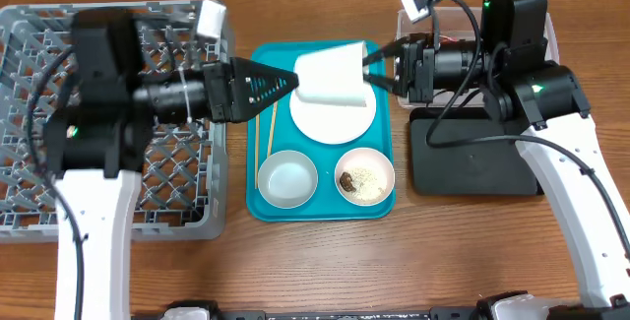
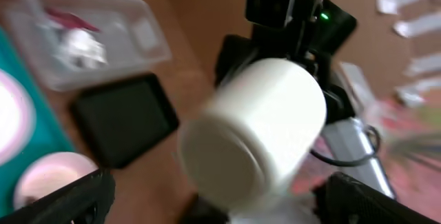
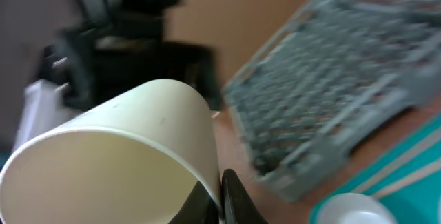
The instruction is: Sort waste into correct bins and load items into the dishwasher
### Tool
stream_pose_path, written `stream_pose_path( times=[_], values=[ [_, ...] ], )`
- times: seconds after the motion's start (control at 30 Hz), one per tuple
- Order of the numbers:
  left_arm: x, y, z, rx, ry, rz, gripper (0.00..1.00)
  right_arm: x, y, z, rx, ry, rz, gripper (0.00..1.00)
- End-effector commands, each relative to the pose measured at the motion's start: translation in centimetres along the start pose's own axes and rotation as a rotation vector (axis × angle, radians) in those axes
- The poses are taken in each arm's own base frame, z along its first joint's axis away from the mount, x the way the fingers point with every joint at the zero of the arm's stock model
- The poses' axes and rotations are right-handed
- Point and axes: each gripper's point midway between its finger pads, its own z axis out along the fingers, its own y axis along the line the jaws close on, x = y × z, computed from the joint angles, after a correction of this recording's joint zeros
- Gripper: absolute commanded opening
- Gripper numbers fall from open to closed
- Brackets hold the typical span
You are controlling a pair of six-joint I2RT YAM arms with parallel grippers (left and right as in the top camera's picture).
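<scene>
My left gripper grabs the small white cup by its closed bottom [image 1: 306,79] [image 2: 226,158] next, opposite the held rim, to load it rim-first into the dish rack.
My right gripper [image 1: 372,69] is shut on the rim of the small white cup [image 1: 333,76] and holds it on its side above the round white plate [image 1: 335,123]. The right wrist view shows the fingers [image 3: 220,196] pinching the cup wall [image 3: 117,148]. My left gripper [image 1: 287,84] is open, its jaws [image 2: 217,207] wide apart and pointed at the cup's closed bottom [image 2: 255,131], close to it. Two chopsticks [image 1: 266,138], an empty pale bowl [image 1: 286,179] and a bowl [image 1: 365,175] holding a brown lump and rice grains lie on the teal tray [image 1: 384,202].
The grey dish rack [image 1: 177,182] stands at the left under my left arm. The clear tub [image 2: 138,24] holds a red wrapper [image 2: 65,18] and a paper wad [image 2: 81,48]. The black tray [image 1: 472,153] lies at the right beneath my right arm.
</scene>
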Motion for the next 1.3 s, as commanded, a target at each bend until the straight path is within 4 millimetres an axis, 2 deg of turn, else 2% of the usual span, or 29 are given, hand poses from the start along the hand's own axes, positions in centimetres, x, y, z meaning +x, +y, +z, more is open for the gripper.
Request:
stream_pose_path(
  times=[0.0,0.1,0.23,0.37,0.4,0.5,0.7,0.77,0.87,0.9,0.97,1.03,1.13,1.27],
  values=[
    [1.6,-3.4,0.6,0.229,0.116,0.030,1.00,1.0,3.7,0.7,-0.170,0.066,-0.041,0.04],
    [2.5,-4.8,1.0,0.318,0.165,0.080,0.95,1.1,3.6,1.1,-0.155,0.067,-0.043,0.04],
    [3.2,-5.4,1.7,0.337,0.193,0.089,0.86,1.2,3.8,1.5,-0.159,0.074,-0.047,0.04],
    [3.3,-5.5,1.8,0.341,0.199,0.092,0.69,1.3,3.5,1.9,-0.136,0.071,-0.048,0.04],
    [3.4,-5.6,1.7,0.349,0.202,0.091,0.67,1.2,3.3,1.9,-0.122,0.066,-0.048,0.04],
    [3.4,-5.7,1.7,0.354,0.204,0.091,0.72,1.0,2.9,2.0,-0.100,0.059,-0.049,0.04],
    [3.3,-5.5,1.8,0.343,0.199,0.091,0.50,1.0,2.9,2.0,-0.100,0.058,-0.049,0.04],
    [3.3,-5.4,1.8,0.333,0.196,0.092,0.49,1.0,2.9,2.0,-0.100,0.058,-0.049,0.04],
    [3.1,-4.9,2.0,0.307,0.186,0.092,0.51,1.0,2.9,2.0,-0.100,0.058,-0.049,0.14],
    [3.0,-4.8,2.1,0.295,0.183,0.089,0.51,1.0,2.9,2.0,-0.100,0.058,-0.049,0.21],
    [3.0,-4.5,2.1,0.279,0.177,0.089,0.51,1.0,2.8,2.0,-0.098,0.058,-0.049,0.50],
    [2.9,-4.5,2.1,0.275,0.175,0.088,0.48,0.7,2.3,1.7,-0.071,0.043,-0.050,0.65],
    [2.5,-3.3,2.3,0.207,0.150,0.074,0.44,-0.3,1.0,0.2,-0.011,0.000,-0.045,0.72],
    [1.9,0.9,2.1,-0.019,0.089,-0.007,0.42,-1.6,-1.0,-2.8,0.061,-0.069,0.042,0.76]
  ],
)
